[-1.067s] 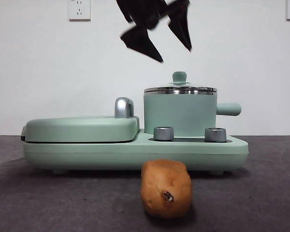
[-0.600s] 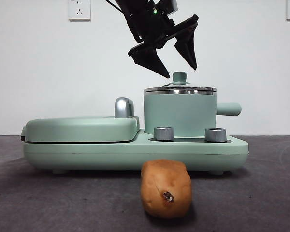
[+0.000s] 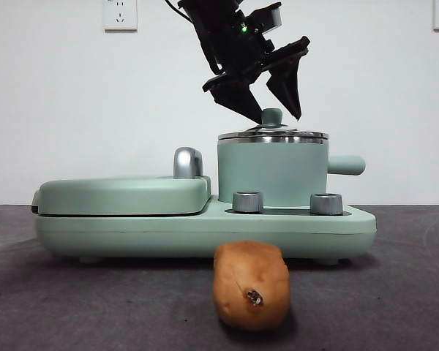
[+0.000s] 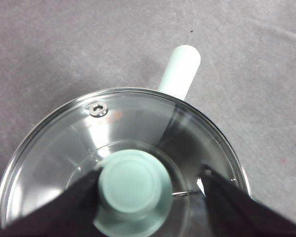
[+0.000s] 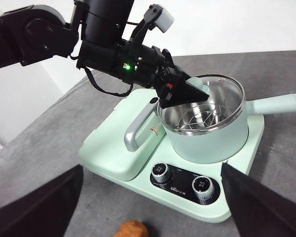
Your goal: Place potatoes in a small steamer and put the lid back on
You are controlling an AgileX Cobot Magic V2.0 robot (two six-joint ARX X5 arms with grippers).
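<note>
The left gripper grabs the glass lid by its narrow green knob [image 3: 271, 117] [image 4: 132, 183] next, since the lid spreads wider than the open fingers.
The orange-brown potato [image 3: 251, 285] lies on the dark table in front of the appliance; its end also shows in the right wrist view [image 5: 133, 229]. The mint-green small steamer [image 3: 272, 172] [image 5: 207, 143] stands on the base, side handle [image 4: 180, 74] pointing right. The glass lid [image 3: 273, 136] [image 4: 138, 118] rests on it. My left gripper [image 3: 276, 117] [image 4: 149, 177] [image 5: 180, 91] hangs open just over the lid, one jaw on each side of the green knob [image 4: 133, 180], not closed on it. My right gripper [image 5: 150, 170] is open and empty, high above the table in front.
Left of the steamer on the same mint-green base [image 3: 205, 230] sits a flat griddle cover [image 3: 124, 194] with a chrome handle [image 3: 187, 162]. Two steel dials [image 3: 248, 202] [image 3: 326, 203] face the front. The left arm [image 5: 49, 34] reaches in from above, on the left.
The left gripper has come down and to the right from high above the steamer; its open jaws now flank the lid's knob. Potato, steamer and lid have not moved.
</note>
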